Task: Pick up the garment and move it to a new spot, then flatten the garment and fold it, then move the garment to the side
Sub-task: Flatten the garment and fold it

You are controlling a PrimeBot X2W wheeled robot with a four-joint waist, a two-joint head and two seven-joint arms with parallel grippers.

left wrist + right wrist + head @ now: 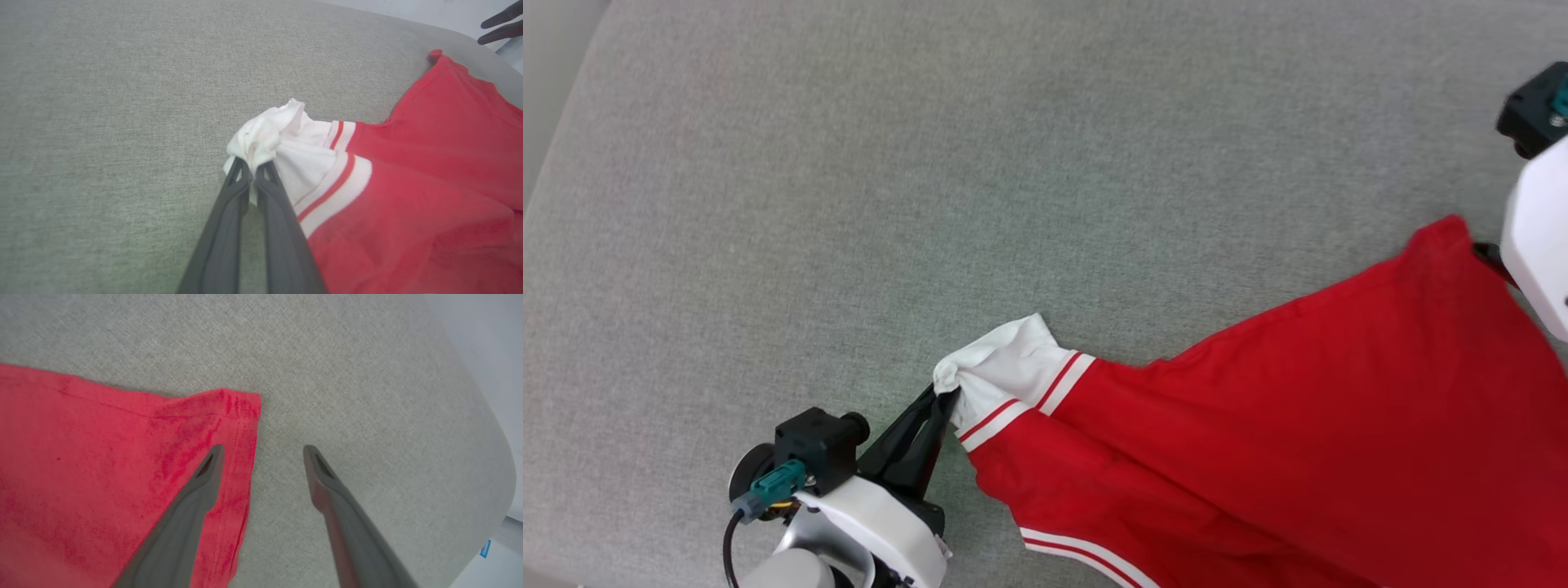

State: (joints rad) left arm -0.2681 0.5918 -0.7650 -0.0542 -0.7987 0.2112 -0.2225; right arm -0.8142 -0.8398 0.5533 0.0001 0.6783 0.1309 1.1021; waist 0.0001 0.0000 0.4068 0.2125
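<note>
My right gripper grabs the garment (1298, 425) by its hemmed corner (1444, 235) next, to help spread the garment flat for folding.
The garment (1298, 425) is a bright red shirt spread over the lower right of the grey surface, with a white sleeve end (1005, 367) and striped trim pointing left. My left gripper (947, 398) is shut on the bunched tip of that white sleeve (261, 139), its fingers (229, 228) pressed together. In the right wrist view my right gripper (263, 451) stands open just above the garment's red hemmed corner (237, 408); one finger is over the cloth, the other over bare grey surface. Nothing is between its fingers. My right arm's white part is just beside the garment's right edge in the head view.
The grey fabric-covered surface (931, 163) stretches wide to the left and far side of the garment. Its rounded edge runs along the left (556, 163) in the head view and along the right (494, 457) in the right wrist view, with pale floor beyond.
</note>
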